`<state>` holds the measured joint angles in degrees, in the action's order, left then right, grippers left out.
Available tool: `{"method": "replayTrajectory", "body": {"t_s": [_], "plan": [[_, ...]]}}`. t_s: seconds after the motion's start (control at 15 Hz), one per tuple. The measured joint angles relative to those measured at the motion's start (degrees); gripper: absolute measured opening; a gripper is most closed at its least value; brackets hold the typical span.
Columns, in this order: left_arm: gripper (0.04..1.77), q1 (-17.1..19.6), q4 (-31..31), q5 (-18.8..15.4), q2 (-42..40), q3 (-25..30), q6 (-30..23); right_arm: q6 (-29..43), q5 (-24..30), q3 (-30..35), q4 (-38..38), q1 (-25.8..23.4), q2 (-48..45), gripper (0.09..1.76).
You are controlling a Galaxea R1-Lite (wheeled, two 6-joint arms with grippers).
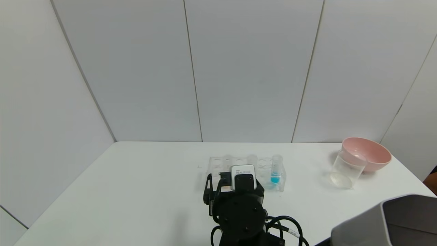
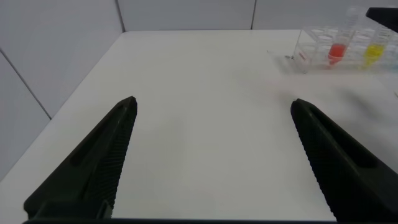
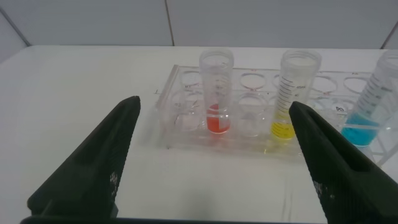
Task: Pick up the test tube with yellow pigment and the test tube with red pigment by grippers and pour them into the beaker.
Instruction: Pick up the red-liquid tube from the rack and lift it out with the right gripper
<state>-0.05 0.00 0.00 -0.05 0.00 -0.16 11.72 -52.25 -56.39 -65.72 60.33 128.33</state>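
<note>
I need to pour red pigment into the beaker, so my right gripper needs to grab the red tube by its clear side below the tube's rim.
The test tube with red pigment and the test tube with yellow pigment stand upright in a clear rack. My right gripper is open and empty, just in front of the rack, with both tubes between its spread fingers in view. In the head view its wrist hides both tubes' liquid. My left gripper is open and empty over bare table, far from the rack; the red tube and yellow tube show beyond it. The beaker stands at the right.
A blue-liquid tube stands at the rack's right end. A pink bowl sits just behind the beaker. White walls close the table's back and sides. A grey part of the robot fills the lower right corner.
</note>
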Motion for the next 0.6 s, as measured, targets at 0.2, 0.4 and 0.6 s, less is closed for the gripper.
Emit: {"method": "replayTrajectory", "body": {"t_s": [0.2, 0.4, 0.6], "plan": [[1.76, 0.0, 0.0, 0.0, 0.0, 0.0, 0.0, 0.0, 2.2, -5.0, 0.5, -2.6, 4.9, 1.71], [1.76, 0.0, 0.0, 0.0, 0.0, 0.0, 0.0, 0.0, 5.1, -8.9, 2.3, -5.7, 8.0, 1.71], [1.76, 0.0, 0.0, 0.0, 0.0, 0.0, 0.0, 0.0, 6.0, -12.7, 3.6, -7.7, 10.0, 1.71]]}}
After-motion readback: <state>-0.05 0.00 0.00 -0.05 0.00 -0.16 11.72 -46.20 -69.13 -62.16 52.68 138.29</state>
